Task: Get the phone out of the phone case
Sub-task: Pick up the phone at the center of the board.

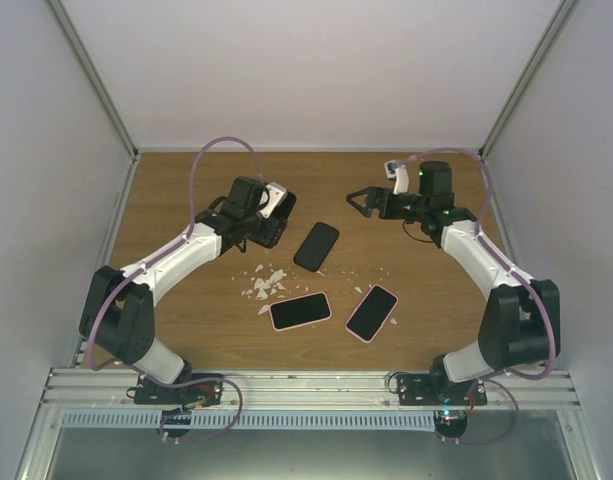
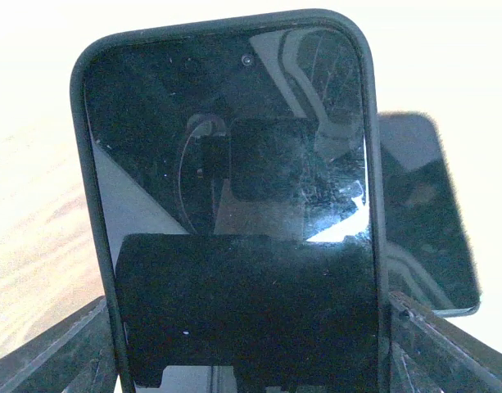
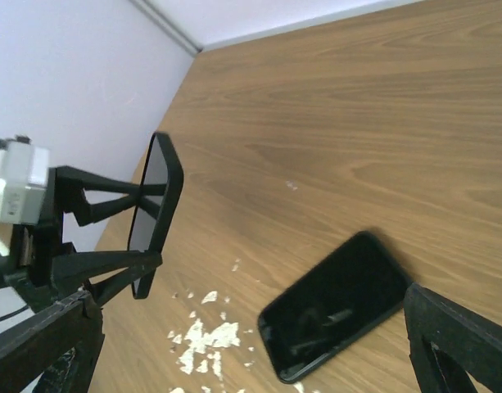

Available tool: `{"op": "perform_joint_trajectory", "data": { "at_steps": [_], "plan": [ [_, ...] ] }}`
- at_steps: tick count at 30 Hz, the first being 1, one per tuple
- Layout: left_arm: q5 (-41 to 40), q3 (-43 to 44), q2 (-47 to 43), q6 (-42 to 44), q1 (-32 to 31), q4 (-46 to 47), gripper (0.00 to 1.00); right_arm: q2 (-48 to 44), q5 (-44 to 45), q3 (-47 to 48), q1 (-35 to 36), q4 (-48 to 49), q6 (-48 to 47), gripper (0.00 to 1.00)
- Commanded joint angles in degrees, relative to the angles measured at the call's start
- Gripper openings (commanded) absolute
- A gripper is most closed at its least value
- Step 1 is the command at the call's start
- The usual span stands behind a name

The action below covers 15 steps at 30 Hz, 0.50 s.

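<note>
The robot's right gripper next needs to grip the cased phone (image 3: 156, 209) by its far end (image 3: 168, 153), so that the opposite end stays free to work out of the case.
My left gripper (image 1: 266, 215) is shut on a phone in a black phone case (image 2: 234, 205) and holds it on edge above the table, a finger (image 2: 66, 348) on each long side. The dark screen faces the left wrist camera and fills most of that view. From the right wrist the cased phone (image 3: 156, 209) shows edge-on, clamped by the left fingers. My right gripper (image 1: 361, 200) hangs open to its right with nothing between its fingers (image 3: 459, 344).
A bare black phone (image 1: 316, 246) lies flat on the wooden table (image 1: 186, 320) between the arms, below the right gripper (image 3: 251, 336). Two phones in pink cases (image 1: 300, 310) (image 1: 372, 313) lie nearer the bases. White crumbs (image 1: 266, 283) are scattered left of centre.
</note>
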Motion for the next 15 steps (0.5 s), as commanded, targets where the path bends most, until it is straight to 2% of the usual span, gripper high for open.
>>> {"op": "perform_joint_trajectory", "data": {
  "at_steps": [1,3,10,15],
  "plan": [
    [0.51,6.22,-0.38,-2.34,-4.13,3.71,0.32,3.46,-1.73,4.26,3.91,1.27,1.59,1.00],
    [0.40,8.02,0.22,-2.46,-5.89,3.88,0.32,5.34,-2.05,6.19,5.14,0.90,2.04,0.99],
    [-0.12,13.28,2.09,-4.02,-9.51,3.90,0.32,8.98,-4.80,9.51,7.15,2.48,4.89,0.84],
    [-0.73,15.03,3.05,-4.39,-11.46,4.10,0.32,8.71,-7.05,9.27,7.80,4.28,6.64,0.81]
  ]
}}
